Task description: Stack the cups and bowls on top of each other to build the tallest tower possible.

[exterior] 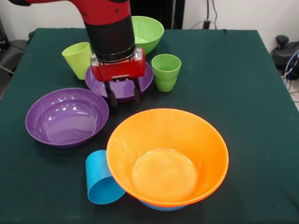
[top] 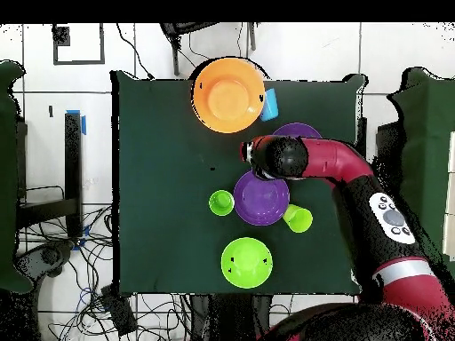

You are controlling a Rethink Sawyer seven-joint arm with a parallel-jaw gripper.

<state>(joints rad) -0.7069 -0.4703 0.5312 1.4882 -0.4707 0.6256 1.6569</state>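
A purple bowl should go onto the stack in the orange bowl (exterior: 167, 156) next, so my gripper needs to grab it by its rim (exterior: 107, 108).
A big orange bowl (exterior: 167, 156) (top: 228, 93) sits nested on a blue bowl (exterior: 161, 206), of which only the bottom edge shows. A sky blue cup (exterior: 100, 179) (top: 269, 104) lies on its side against them. My gripper (exterior: 124, 97) (top: 250, 153) hangs open and empty at the near rim of one purple bowl (exterior: 122, 84) (top: 261, 197). Beside that bowl stand a yellow-green cup (exterior: 78, 59) (top: 298, 217) and a ridged green cup (exterior: 166, 71) (top: 221, 202). A second purple bowl (exterior: 67, 115) (top: 298, 133) sits apart, half under my arm in the overhead view.
A green bowl (exterior: 147, 32) (top: 245, 262) stands upright near the table's edge on the robot's side. The dark green cloth (exterior: 243, 93) covers the table. Cables lie on the floor around it.
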